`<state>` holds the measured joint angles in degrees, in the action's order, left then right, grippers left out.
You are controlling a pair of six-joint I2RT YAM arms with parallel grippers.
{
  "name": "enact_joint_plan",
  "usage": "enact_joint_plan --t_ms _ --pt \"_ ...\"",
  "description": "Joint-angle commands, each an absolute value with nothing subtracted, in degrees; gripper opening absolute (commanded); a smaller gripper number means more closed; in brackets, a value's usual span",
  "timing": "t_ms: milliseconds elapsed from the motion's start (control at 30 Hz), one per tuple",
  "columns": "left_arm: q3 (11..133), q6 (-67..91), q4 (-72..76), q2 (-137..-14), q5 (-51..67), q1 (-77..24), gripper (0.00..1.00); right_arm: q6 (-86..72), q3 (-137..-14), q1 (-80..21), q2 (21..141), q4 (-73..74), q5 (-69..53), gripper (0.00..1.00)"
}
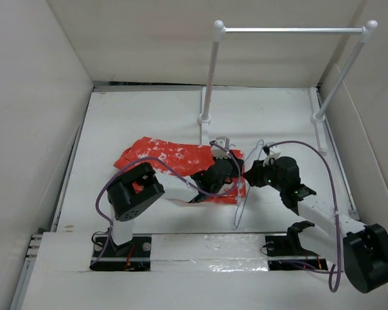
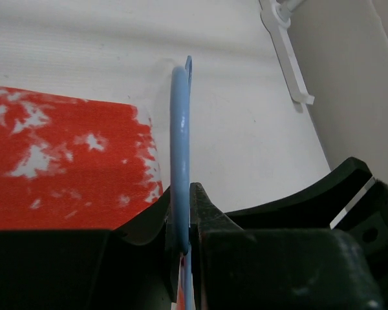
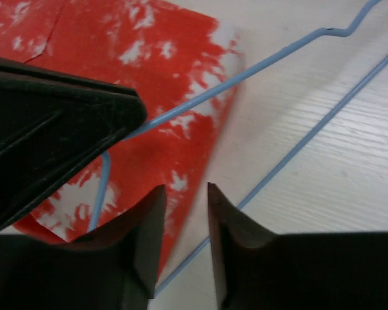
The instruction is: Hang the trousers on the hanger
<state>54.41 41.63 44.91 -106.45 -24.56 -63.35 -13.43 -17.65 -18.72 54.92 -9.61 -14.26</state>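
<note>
I should grab the trousers' end edge (image 1: 244, 179) (image 3: 195, 186) between the hanger wires with my right gripper next. Then it can pull the cloth through the hanger.
The red-orange trousers (image 1: 161, 154) with white blotches lie flat on the table, left of centre. The thin blue-grey wire hanger (image 2: 181, 123) lies at their right end, partly over the cloth (image 2: 64, 161). My left gripper (image 2: 189, 188) is shut on one hanger wire, just past the cloth's edge. In the top view it (image 1: 229, 174) sits over the trousers' right end. My right gripper (image 3: 186, 190) faces it from the right (image 1: 251, 173), low over the trousers' corner (image 3: 149, 64). Its jaws are apart with nothing between them. Two hanger wires (image 3: 297, 145) run diagonally below it.
A white two-pole rail stand (image 1: 291, 30) rises at the back right, its feet on the table. White walls (image 1: 32, 116) close in on the left, the back and the right. Purple cables (image 1: 330, 174) loop above both arms.
</note>
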Motion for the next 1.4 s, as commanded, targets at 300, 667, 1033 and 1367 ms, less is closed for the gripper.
enact_joint_plan --t_ms 300,667,1033,1367 --pt "52.2 44.3 49.1 -105.5 -32.4 -63.9 0.00 -21.0 -15.5 -27.0 70.3 -30.8 -7.0 0.58" --pt "50.8 43.5 49.9 -105.9 -31.0 -63.4 0.00 -20.9 -16.4 -31.0 68.9 -25.9 3.1 0.62" --pt "50.3 43.0 49.4 -106.3 -31.1 -62.8 0.00 -20.6 -17.1 -32.2 73.0 -27.0 2.5 0.46" --pt "45.4 39.5 51.2 -104.2 -33.7 -61.8 0.00 -21.5 -14.1 -30.9 69.4 -30.4 -3.1 0.00"
